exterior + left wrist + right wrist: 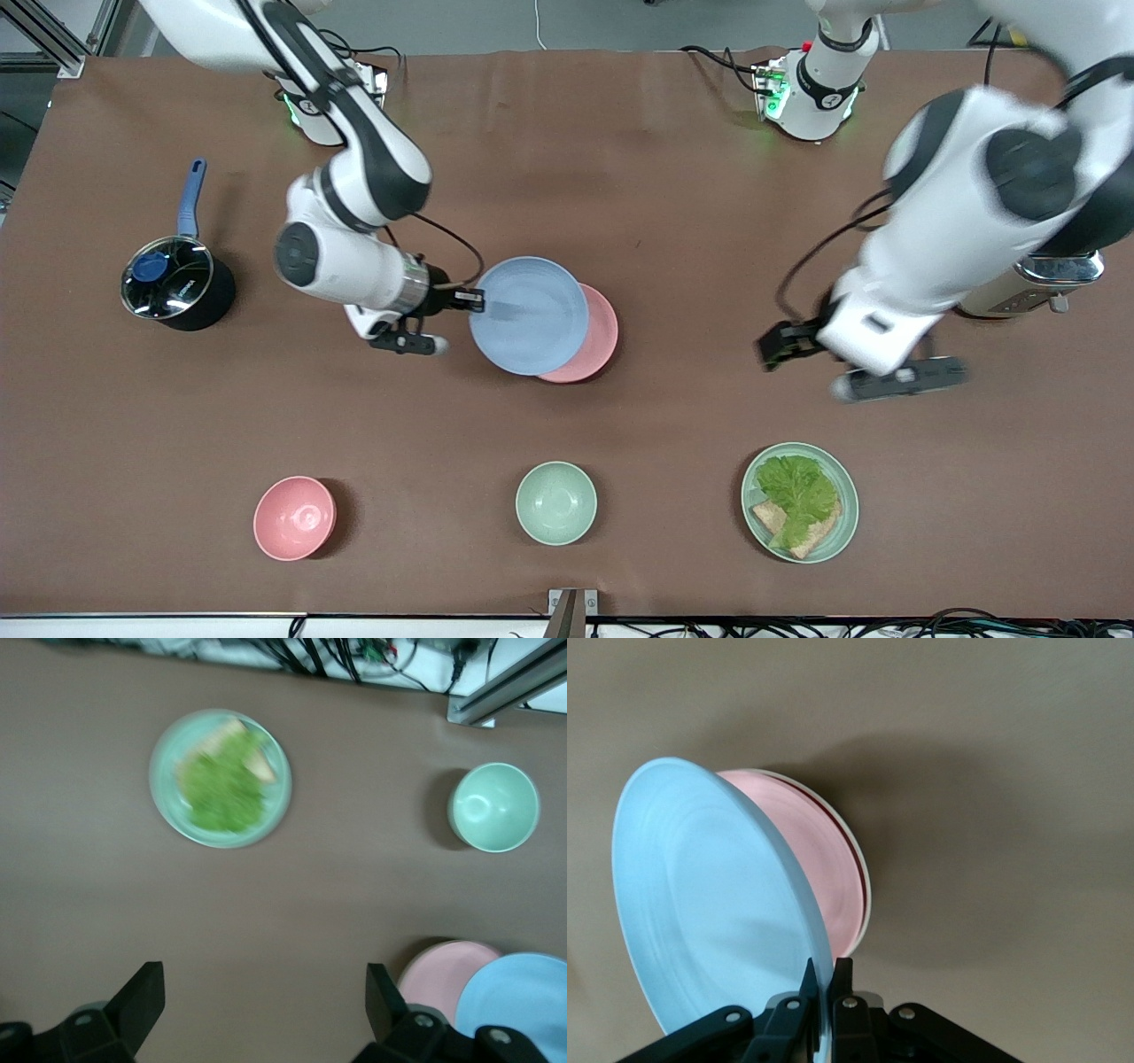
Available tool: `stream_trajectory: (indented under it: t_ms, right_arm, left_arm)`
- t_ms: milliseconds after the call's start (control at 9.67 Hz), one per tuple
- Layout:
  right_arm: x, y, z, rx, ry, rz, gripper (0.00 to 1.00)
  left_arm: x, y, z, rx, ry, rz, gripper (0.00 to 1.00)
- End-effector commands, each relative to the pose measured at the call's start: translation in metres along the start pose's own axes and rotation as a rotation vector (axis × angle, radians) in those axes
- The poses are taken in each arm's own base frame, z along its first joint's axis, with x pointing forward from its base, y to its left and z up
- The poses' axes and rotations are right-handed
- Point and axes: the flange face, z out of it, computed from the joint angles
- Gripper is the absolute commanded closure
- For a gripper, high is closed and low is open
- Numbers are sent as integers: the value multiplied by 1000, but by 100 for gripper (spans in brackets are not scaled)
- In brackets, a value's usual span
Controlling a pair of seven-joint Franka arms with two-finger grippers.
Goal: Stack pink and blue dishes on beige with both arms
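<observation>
The blue plate hangs tilted above the pale pink plate (592, 347), off its centre, so my right gripper should first lower the blue plate (529, 315) about 6 cm and move it about 4 cm across, toward the pink plate's centre, before it opens.
My right gripper (476, 301) (828, 979) is shut on the rim of the pale blue plate (529, 315) (718, 895). It holds that plate tilted over the pale pink plate (592, 347) (819, 864), shifted toward the right arm's end. The pink plate lies on the beige plate, of which only a thin cream rim (866, 899) shows in the right wrist view; the front view hides it. My left gripper (784, 344) (261, 1001) is open over bare table toward the left arm's end, with nothing between its fingers. Its wrist view shows the pink plate (443, 967) and the blue plate (523, 1001) off to one side.
Nearer the front camera stand a deep pink bowl (294, 517), a mint bowl (555, 502) (493, 806) and a mint plate with lettuce and bread (800, 501) (220, 778). A lidded black pot (177, 283) sits at the right arm's end, a metal appliance (1036, 282) at the left arm's end.
</observation>
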Motion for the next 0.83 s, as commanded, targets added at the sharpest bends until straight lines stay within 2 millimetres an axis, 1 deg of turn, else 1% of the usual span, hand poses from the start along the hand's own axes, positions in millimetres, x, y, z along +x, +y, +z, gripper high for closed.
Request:
stream_trajectory:
  t_ms: [0, 103, 207, 310, 414, 517, 621, 724]
  right_arm:
    - [-4, -6, 22, 1, 3, 10, 99]
    - [-11, -5, 34, -3, 16, 4, 99]
    - [-20, -5, 47, -7, 32, -4, 99]
    - [-22, -4, 53, -5, 49, -6, 99]
    - [-23, -4, 54, -5, 49, -7, 98]
    - [-22, -1, 62, -9, 42, -3, 96]
    - [-22, 0, 63, -12, 38, -3, 91]
    - [-22, 2, 64, -14, 34, 0, 81]
  left_arm:
    - [-23, -57, -52, 53, -39, 118, 0]
    - [-34, -74, -70, 20, -74, 96, 0]
    - [-49, -79, -89, 38, -85, 98, 0]
    - [-69, -80, -99, 84, -96, 103, 0]
    - [-87, -86, -102, 108, -108, 95, 0]
    - [-100, -104, -106, 97, -120, 87, 0]
    - [-109, -125, -108, 85, -131, 114, 0]
    - [-116, -136, -107, 83, -143, 114, 0]
